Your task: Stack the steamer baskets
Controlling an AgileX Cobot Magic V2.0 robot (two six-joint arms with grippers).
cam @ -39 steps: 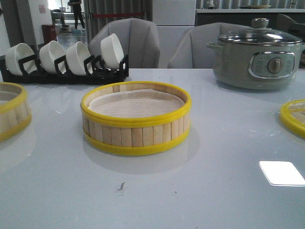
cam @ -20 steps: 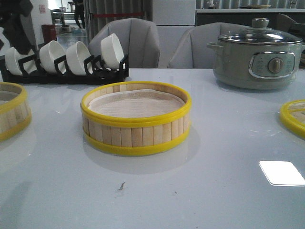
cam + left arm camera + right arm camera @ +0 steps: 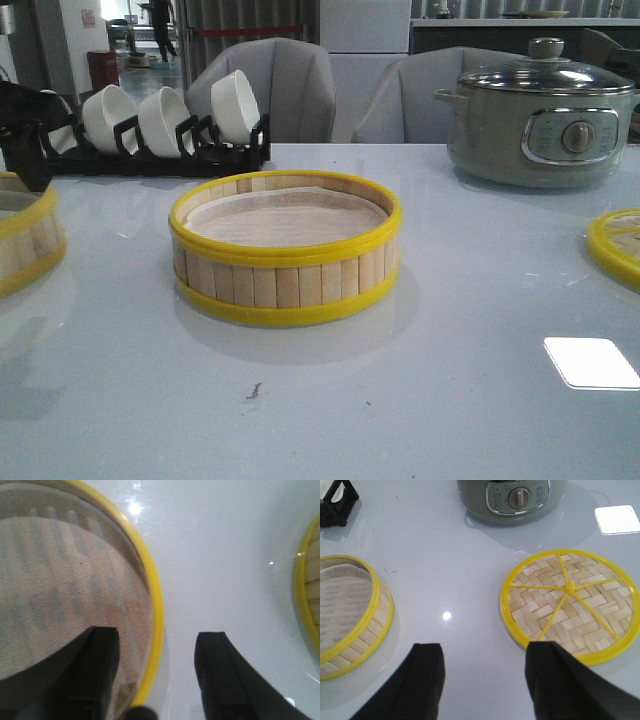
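Note:
My left gripper's fingers are above the basket's yellow rim, short of the basket's wooden side, so I need to lower them before closing on the basket.
One steamer basket with yellow rims and a pale liner stands mid-table. A second steamer basket sits at the left edge, partly cut off. My left gripper hangs just above it. In the left wrist view the left gripper is open and straddles that basket's yellow rim, one finger over the liner and one over the table. The middle basket's rim shows at the side. My right gripper is open and empty above bare table between the middle basket and the lid.
A flat woven-bamboo lid with a yellow rim lies at the right, also at the front view's edge. A grey-green electric pot stands back right. A black rack with white bowls stands back left.
My left arm has come down into the front view at the far left and now hangs over the left basket. The baskets, lid and pot have not moved.

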